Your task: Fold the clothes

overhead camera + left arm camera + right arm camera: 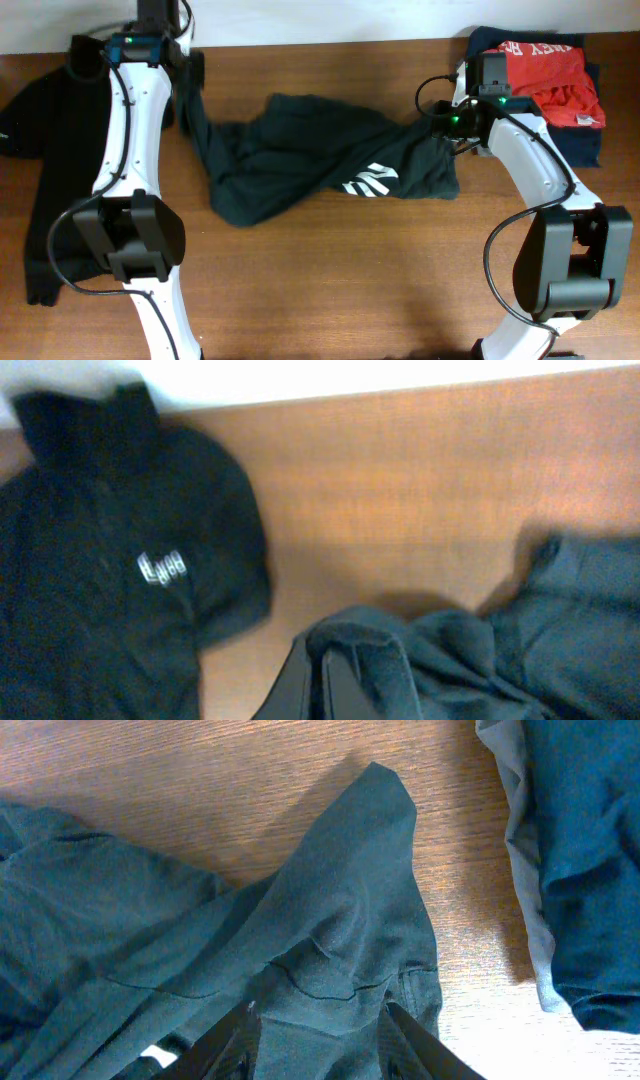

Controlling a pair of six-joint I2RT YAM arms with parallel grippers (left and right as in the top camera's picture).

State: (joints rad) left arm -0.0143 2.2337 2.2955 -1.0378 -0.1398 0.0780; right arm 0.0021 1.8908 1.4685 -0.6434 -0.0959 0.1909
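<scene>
The dark green T-shirt needs to be grabbed next by its loose end with my right gripper, opposite my left gripper, to stretch it open for folding.
The dark green T-shirt lies crumpled across the middle of the table, with part of its white lettering showing. My left gripper is shut on the shirt's left end and holds that end raised near the back edge. In the left wrist view the fabric drapes over the closed fingers. My right gripper is at the shirt's right end. In the right wrist view its fingers are spread apart, with bunched shirt fabric between them.
A black collared polo with a small white logo lies at the far left, close to my left arm. Folded red-orange and navy garments sit at the back right, and the navy edge is beside my right gripper.
</scene>
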